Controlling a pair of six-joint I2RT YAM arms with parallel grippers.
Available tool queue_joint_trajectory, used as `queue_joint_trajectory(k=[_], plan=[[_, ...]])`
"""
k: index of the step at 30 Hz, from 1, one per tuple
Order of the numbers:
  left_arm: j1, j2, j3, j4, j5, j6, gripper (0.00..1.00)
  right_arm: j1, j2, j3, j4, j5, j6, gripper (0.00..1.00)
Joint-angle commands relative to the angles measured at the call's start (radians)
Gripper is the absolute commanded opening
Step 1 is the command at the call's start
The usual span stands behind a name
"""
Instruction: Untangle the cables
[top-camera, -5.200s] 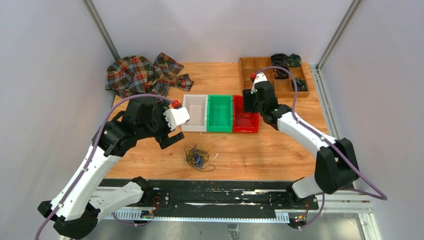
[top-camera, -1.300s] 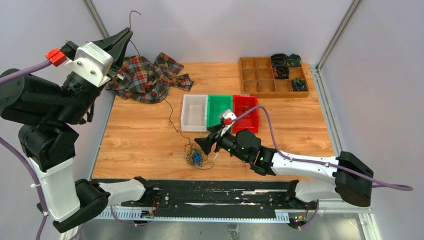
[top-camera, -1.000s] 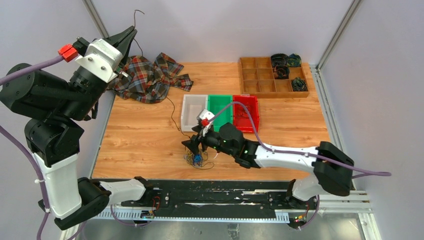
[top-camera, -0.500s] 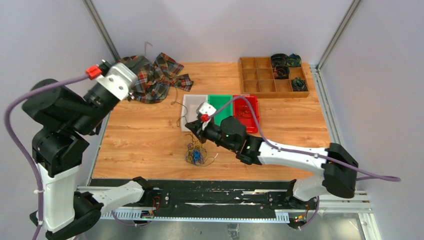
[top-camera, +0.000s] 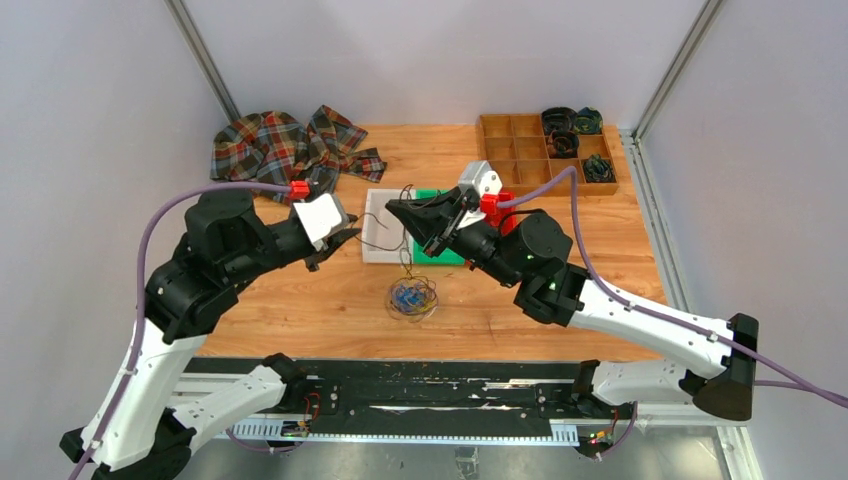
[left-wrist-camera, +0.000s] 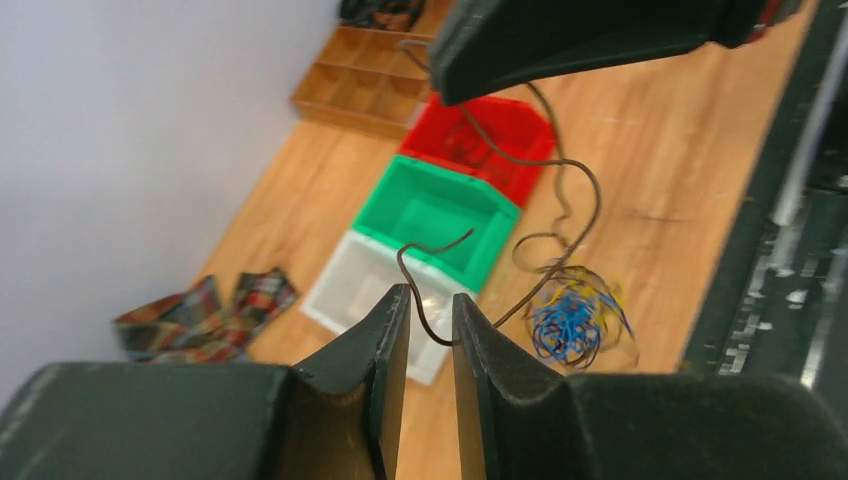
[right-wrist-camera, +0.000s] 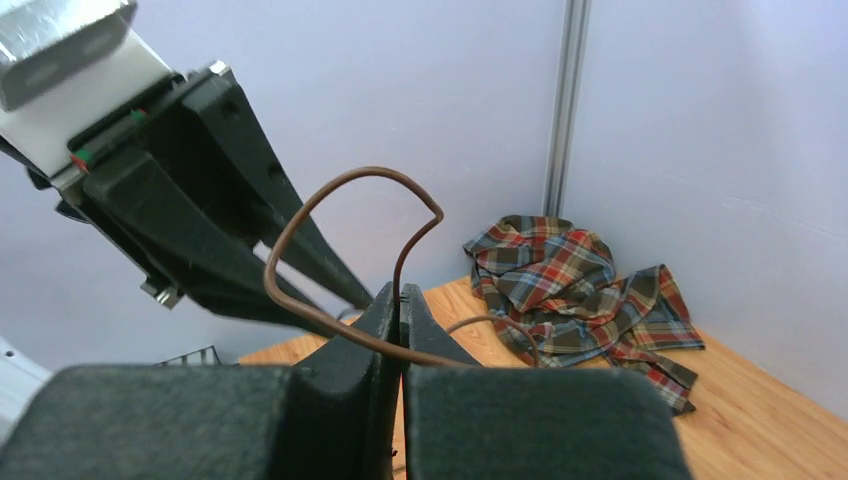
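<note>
My left gripper grabs the brown cable by the part (top-camera: 362, 239) (left-wrist-camera: 427, 328) beside its loose end next, which leaves the cable's tangled length free to slip out.
The cables lie as a fist-sized tangle (top-camera: 412, 297) of blue, yellow and dark loops on the wood, in front of the bins; the left wrist view shows the tangle (left-wrist-camera: 575, 320) blurred. A brown cable (right-wrist-camera: 370, 170) rises out of it. My right gripper (top-camera: 393, 207) hangs above the white bin. It is shut on that brown cable, which loops over the right gripper's (right-wrist-camera: 400, 295) tips. My left gripper (top-camera: 345, 240) sits just left of it, open by a narrow gap. The cable's free end runs through the gap of the left gripper (left-wrist-camera: 430, 298) and touches one finger.
White (top-camera: 388, 225), green (top-camera: 440, 250) and red (left-wrist-camera: 480, 140) bins stand in a row mid-table. A plaid cloth (top-camera: 290, 148) lies at the back left. A wooden compartment tray (top-camera: 545, 150) with dark coils stands at the back right.
My left arm swung down from high at the left to beside the white bin, and its jaws parted. My right gripper closed on the brown cable and lifted it above the bins.
</note>
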Motion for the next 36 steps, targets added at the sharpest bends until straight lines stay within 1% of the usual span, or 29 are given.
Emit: queue_joint_trajectory(k=[1,5,8,10,12,16,17,19,20,22,24,25,26,27,28,29,30,31,33,34,36], plan=[[0.006,-0.006,-0.031,0.032,0.184,-0.136,0.28,-0.011,0.010,0.049,-0.022,-0.054,0.062,0.01],[0.006,-0.005,-0.094,0.107,0.231,-0.232,0.26,-0.011,0.035,0.071,0.000,-0.088,0.118,0.01],[0.006,-0.024,-0.153,0.227,0.257,-0.315,0.29,-0.011,0.061,0.109,-0.010,-0.122,0.152,0.01],[0.006,-0.043,-0.191,0.328,0.273,-0.368,0.32,-0.010,0.071,0.124,-0.013,-0.126,0.174,0.01],[0.006,-0.061,-0.225,0.391,0.276,-0.428,0.37,-0.011,0.077,0.133,-0.016,-0.136,0.192,0.01],[0.005,-0.079,-0.284,0.452,0.247,-0.478,0.43,-0.010,0.085,0.137,-0.006,-0.156,0.237,0.01],[0.006,-0.083,-0.296,0.462,0.257,-0.494,0.46,-0.010,0.087,0.138,-0.004,-0.159,0.244,0.01],[0.006,-0.086,-0.310,0.468,0.338,-0.517,0.49,-0.010,0.089,0.139,-0.003,-0.160,0.254,0.01],[0.006,-0.084,-0.314,0.470,0.357,-0.532,0.49,-0.010,0.089,0.140,-0.002,-0.160,0.259,0.01],[0.006,-0.084,-0.320,0.479,0.349,-0.548,0.49,-0.010,0.092,0.146,0.002,-0.173,0.273,0.01],[0.006,-0.083,-0.321,0.479,0.322,-0.529,0.46,-0.009,0.096,0.155,0.006,-0.190,0.289,0.01],[0.006,-0.081,-0.322,0.478,0.302,-0.515,0.42,-0.010,0.099,0.159,0.008,-0.197,0.295,0.01],[0.006,-0.078,-0.321,0.475,0.283,-0.505,0.35,-0.010,0.101,0.160,0.008,-0.201,0.297,0.01],[0.006,-0.076,-0.321,0.472,0.261,-0.500,0.25,-0.010,0.102,0.159,0.006,-0.207,0.297,0.01],[0.006,-0.076,-0.321,0.471,0.236,-0.500,0.09,-0.010,0.100,0.157,0.005,-0.211,0.297,0.01],[0.006,-0.077,-0.321,0.470,0.210,-0.499,0.02,-0.010,0.098,0.154,-0.001,-0.213,0.297,0.01],[0.006,-0.081,-0.321,0.470,0.194,-0.498,0.01,-0.010,0.093,0.147,-0.005,-0.212,0.298,0.05],[0.006,-0.085,-0.319,0.467,0.189,-0.489,0.01,-0.010,0.086,0.133,-0.004,-0.211,0.300,0.13],[0.006,-0.092,-0.312,0.463,0.190,-0.481,0.00,-0.010,0.067,0.097,0.005,-0.208,0.304,0.33],[0.006,-0.092,-0.305,0.460,0.194,-0.482,0.00,-0.010,0.052,0.076,0.007,-0.209,0.302,0.39],[0.006,-0.090,-0.288,0.459,0.197,-0.491,0.01,-0.010,0.025,0.033,0.000,-0.211,0.290,0.43]])
